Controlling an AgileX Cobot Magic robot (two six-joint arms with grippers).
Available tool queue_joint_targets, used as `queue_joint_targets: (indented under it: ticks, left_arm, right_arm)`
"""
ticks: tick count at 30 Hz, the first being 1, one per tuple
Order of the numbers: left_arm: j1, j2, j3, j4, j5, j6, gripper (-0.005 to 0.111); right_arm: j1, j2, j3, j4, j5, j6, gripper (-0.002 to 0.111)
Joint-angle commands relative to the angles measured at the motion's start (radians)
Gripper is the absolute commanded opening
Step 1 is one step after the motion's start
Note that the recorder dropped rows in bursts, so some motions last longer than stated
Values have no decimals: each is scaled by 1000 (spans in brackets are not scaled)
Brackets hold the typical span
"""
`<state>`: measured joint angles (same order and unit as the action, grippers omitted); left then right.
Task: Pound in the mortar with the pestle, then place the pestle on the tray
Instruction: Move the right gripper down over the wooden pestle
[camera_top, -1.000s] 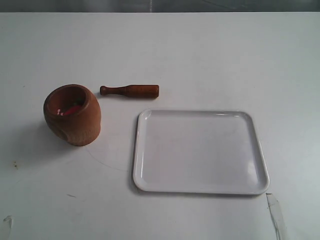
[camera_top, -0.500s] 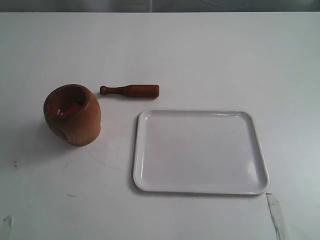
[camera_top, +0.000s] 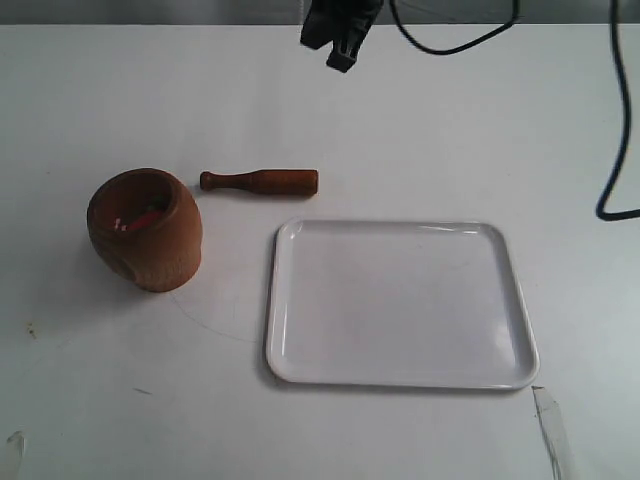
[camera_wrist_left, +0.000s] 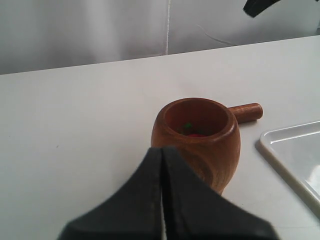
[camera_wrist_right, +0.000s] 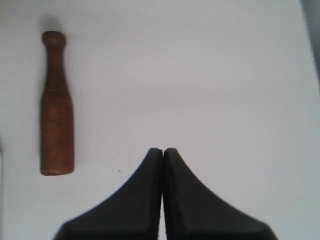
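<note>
The pestle needs its wide head (camera_top: 293, 182) free to pound in the mortar. My right gripper should grab the pestle next, by its narrow handle (camera_top: 232, 181).
The brown wooden mortar (camera_top: 146, 230) stands on the table's left side, with red bits inside; it also fills the middle of the left wrist view (camera_wrist_left: 197, 135). The reddish-brown pestle (camera_top: 260, 181) lies flat just behind and right of it, knob toward the mortar, and shows whole in the right wrist view (camera_wrist_right: 56, 107). The white tray (camera_top: 400, 302) lies at the front right with nothing on it. My right gripper (camera_top: 342, 50) hangs at the top edge, above and behind the pestle, shut and holding nothing (camera_wrist_right: 162, 150). My left gripper (camera_wrist_left: 163, 148) is shut, close in front of the mortar, holding nothing.
Black cables (camera_top: 455, 35) hang across the top right, one looping down the right edge (camera_top: 612, 150). The white table (camera_top: 400, 130) stretches bare behind the pestle. A tray corner (camera_wrist_left: 292, 155) shows beside the mortar in the left wrist view.
The right gripper and its cables have come into the exterior view at the top edge; before, no arm was visible. Mortar, pestle and tray have not moved.
</note>
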<state>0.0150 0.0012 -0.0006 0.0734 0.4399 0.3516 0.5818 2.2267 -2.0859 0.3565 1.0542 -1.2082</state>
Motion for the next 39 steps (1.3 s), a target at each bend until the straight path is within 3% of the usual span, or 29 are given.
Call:
queue_joint_targets:
  ticks: [1,10,15,18,23,25,39]
  left_arm:
    - [-8,-1,1,-7,-3,-8,0]
    - [-8,-1,1,-7,-3,-8,0]
    - [-8,-1,1,-7,-3,-8,0]
    - [-8,-1,1,-7,-3,-8,0]
    - [-8,-1,1,-7,-3,-8,0]
    - [-8,-1,1,-7,-3,-8,0]
    - [-8,-1,1,-7,-3,-8,0]
  right_arm:
    - [59,129,-148,16,167,-67,0]
    - [180,255,-220,-71,167,-84,0]
    - [187,258,-219,-97,167,-33,2]
    - [187,258,-219,-44,167,-30,17]
    - [190,258,-219,45,127,-47,55]
    - [197,258,-219,35,101,-42,62]
    - [237,325,-219,-47,64,69,63]
